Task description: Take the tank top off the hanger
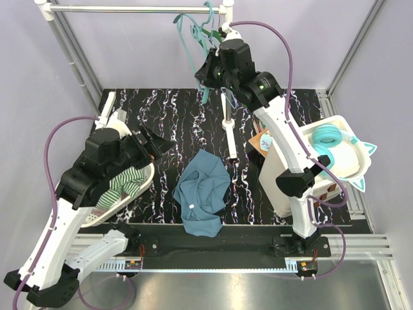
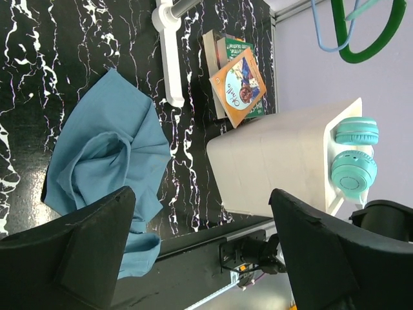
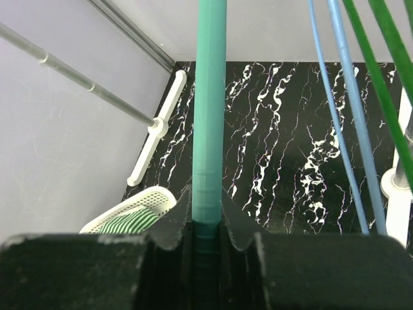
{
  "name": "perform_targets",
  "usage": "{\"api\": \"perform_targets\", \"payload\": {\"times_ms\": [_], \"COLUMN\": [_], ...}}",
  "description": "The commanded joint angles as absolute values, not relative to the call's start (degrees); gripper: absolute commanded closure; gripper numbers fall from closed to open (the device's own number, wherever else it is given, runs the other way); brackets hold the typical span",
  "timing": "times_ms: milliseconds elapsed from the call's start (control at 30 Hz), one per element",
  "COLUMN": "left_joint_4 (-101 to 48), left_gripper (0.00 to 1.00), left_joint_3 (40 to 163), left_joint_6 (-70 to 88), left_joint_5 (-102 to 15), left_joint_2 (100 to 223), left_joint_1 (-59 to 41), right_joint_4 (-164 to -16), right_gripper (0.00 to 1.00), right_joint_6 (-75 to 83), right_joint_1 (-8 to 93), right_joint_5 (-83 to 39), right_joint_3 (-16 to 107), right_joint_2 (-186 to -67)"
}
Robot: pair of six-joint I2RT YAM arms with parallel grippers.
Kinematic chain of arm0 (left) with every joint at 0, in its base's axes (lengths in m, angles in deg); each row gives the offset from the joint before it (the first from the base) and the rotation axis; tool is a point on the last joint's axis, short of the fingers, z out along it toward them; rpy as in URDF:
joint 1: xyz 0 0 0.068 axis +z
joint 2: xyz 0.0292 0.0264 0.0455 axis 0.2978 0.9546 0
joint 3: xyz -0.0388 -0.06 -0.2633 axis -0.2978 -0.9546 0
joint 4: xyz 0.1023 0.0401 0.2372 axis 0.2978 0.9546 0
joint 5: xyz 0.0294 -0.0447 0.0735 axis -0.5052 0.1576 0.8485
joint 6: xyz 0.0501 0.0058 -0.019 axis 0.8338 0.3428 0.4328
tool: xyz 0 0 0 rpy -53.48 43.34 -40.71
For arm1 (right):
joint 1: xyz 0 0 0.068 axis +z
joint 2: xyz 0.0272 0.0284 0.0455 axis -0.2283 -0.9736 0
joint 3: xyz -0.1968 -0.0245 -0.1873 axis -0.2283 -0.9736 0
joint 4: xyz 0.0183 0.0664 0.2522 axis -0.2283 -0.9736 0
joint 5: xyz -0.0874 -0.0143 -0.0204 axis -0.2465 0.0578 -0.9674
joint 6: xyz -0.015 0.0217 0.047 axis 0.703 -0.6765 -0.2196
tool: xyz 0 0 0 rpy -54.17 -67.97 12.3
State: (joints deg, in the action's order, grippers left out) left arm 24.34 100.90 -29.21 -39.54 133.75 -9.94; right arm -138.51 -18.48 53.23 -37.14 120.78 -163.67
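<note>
The teal hanger (image 1: 191, 48) has its hook curved over the bar and would stay hanging there, so it is time to open my right gripper now.
The blue tank top (image 1: 203, 192) lies crumpled on the black marbled mat, off any hanger; it also shows in the left wrist view (image 2: 103, 165). My right gripper (image 1: 210, 71) is raised near the rail and shut on a teal hanger (image 3: 210, 116), whose bar runs up between the jaws. The teal hanger (image 1: 191, 48) hangs by the rail with a green hanger (image 1: 210, 32) and a blue one (image 3: 345, 110). My left gripper (image 1: 155, 142) is open and empty, above the mat left of the tank top; its fingers (image 2: 84, 239) frame the mat's near edge.
A white perforated basket (image 1: 145, 184) with a green striped cloth (image 1: 122, 184) sits at the left under my left arm. A white bin (image 1: 290, 174) with teal headphones (image 1: 326, 135) and books (image 1: 261, 142) stands at the right. A white rack post (image 1: 227, 123) rises mid-mat.
</note>
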Motion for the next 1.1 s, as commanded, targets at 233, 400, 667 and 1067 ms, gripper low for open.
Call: {"api": "perform_targets", "payload": {"times_ms": [233,400,667,1067], "left_joint_4": [25.86,25.86,25.95,29.72], "left_gripper": [0.11,0.11,0.11,0.04], "left_joint_3": [102.76,102.58,103.90,110.58], "left_joint_6": [-28.01,-27.40,-26.26,-20.55], "left_joint_5": [-41.81,-43.39,-41.38,-18.72], "left_joint_2": [131.88,133.20,136.44,150.06], "left_joint_1": [-10.10,-10.01,-11.32,-35.92], "right_joint_4": [-139.97,-142.16,-146.20,-146.66], "right_gripper": [0.77,0.48,0.03,0.00], "right_joint_6": [-19.50,-16.78,-10.11,-7.02], "right_joint_1": [53.10,53.19,55.47,56.70], "right_joint_5": [-34.97,-35.94,-36.73,-26.55], "right_joint_3": [122.05,122.05,116.26,97.46], "right_joint_2": [-163.59,-161.65,-152.96,-130.20]}}
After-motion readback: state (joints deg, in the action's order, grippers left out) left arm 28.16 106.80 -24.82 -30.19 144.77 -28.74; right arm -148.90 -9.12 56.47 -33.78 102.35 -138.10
